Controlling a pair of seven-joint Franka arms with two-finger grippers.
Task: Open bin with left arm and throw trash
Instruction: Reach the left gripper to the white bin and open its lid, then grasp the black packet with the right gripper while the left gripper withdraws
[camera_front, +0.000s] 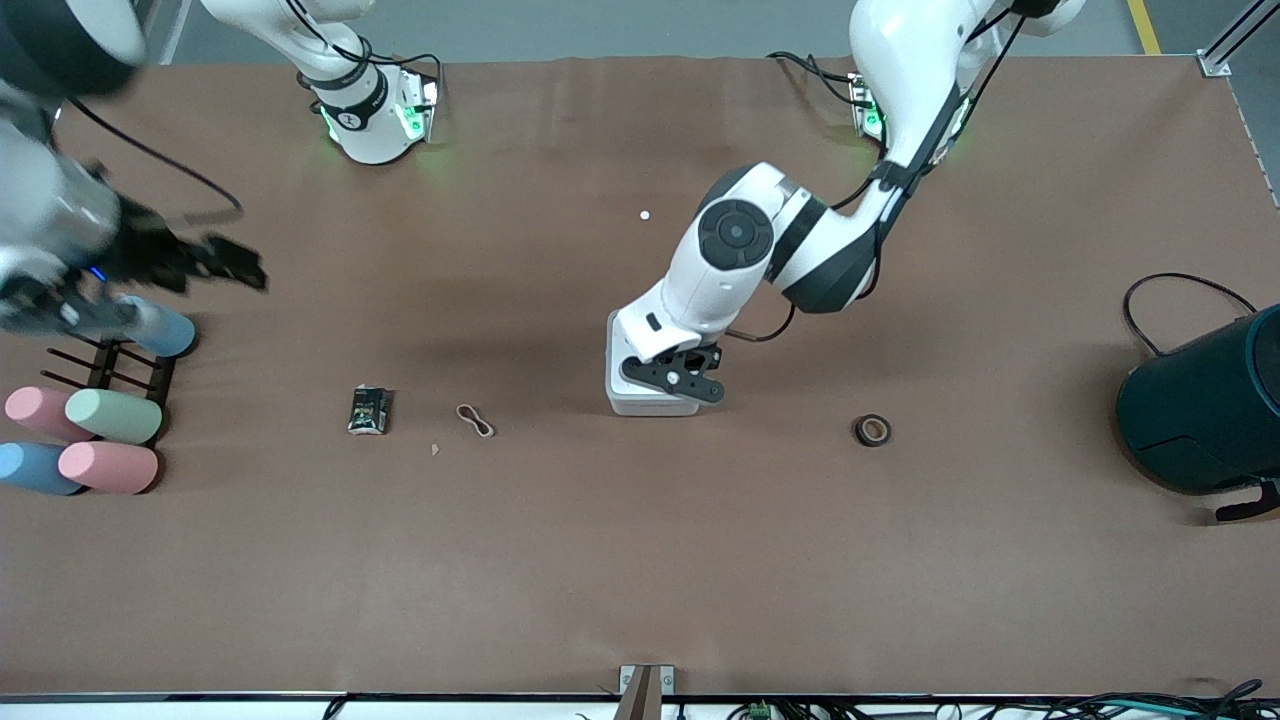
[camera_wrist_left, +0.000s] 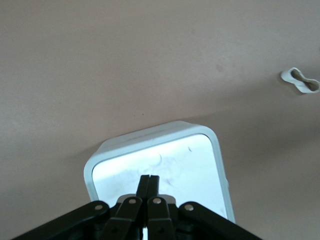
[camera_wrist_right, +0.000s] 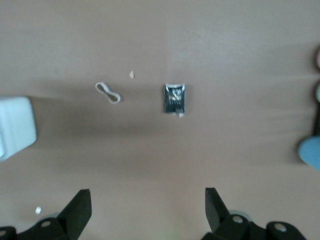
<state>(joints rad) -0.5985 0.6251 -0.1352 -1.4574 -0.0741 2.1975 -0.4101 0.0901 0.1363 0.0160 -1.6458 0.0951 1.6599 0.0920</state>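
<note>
The black packet needs to be thrown into the white bin, so my right gripper should grab it from the table next.
The small white bin stands mid-table with its flat lid down. My left gripper is right over the lid, fingers shut and empty; in the left wrist view its tips are above the lid's middle. The black snack wrapper and the tan rubber band lie beside the bin toward the right arm's end. The black tape roll lies toward the left arm's end. My right gripper is open and empty, in the air at the right arm's end. Its wrist view shows the wrapper, band and bin.
A big dark teal cylinder stands at the left arm's end. Pink, green and blue foam cylinders lie by a black rack at the right arm's end. A tiny tan scrap lies near the band. A white dot lies near the bases.
</note>
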